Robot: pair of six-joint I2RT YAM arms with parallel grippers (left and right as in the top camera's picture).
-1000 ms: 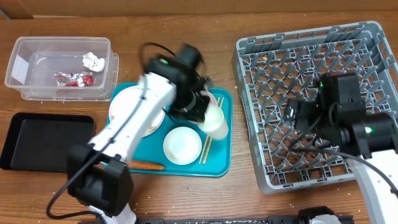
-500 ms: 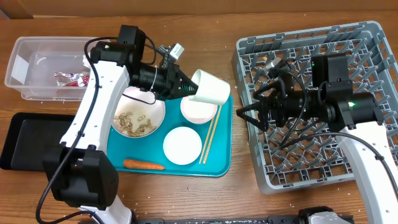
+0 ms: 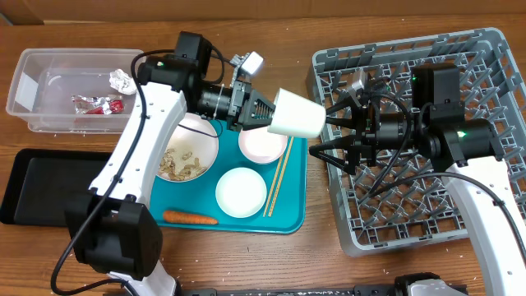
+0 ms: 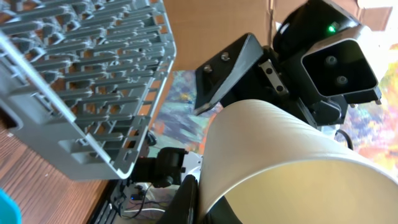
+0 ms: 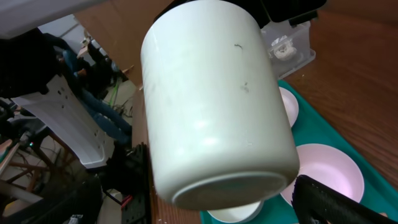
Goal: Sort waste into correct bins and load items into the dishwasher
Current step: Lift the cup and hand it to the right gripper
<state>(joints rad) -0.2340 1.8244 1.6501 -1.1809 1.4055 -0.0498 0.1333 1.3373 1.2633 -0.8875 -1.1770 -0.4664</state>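
Note:
The small white cup needs to go into the dish rack (image 3: 460,214) with its opening first, so my right gripper will next grab it around its base (image 3: 316,120), opposite my left gripper's hold on the rim.
My left gripper (image 3: 267,115) is shut on the rim of the small white cup (image 3: 297,123) and holds it sideways in the air between the teal tray and the grey dish rack (image 3: 460,214). The left wrist view shows one finger (image 4: 205,205) inside the cup (image 4: 292,162). My right gripper (image 3: 333,133) is open, with a finger on each side of the cup's base (image 5: 211,106), apart from it. The plate with food scraps (image 3: 182,156), two bowls (image 3: 263,145) (image 3: 241,192), chopsticks (image 3: 279,177) and carrot (image 3: 189,218) lie on the tray.
The teal tray (image 3: 292,218) sits at centre. A clear tub (image 3: 49,86) at the far left holds the red-silver wrapper (image 3: 94,104) and the white tissue (image 3: 123,80). A black tray (image 3: 57,185) lies in front of the tub. The rack fills the right side.
My left arm has carried the cup up off the tray and rightward toward the rack. My right gripper has come left, open, to the cup's base.

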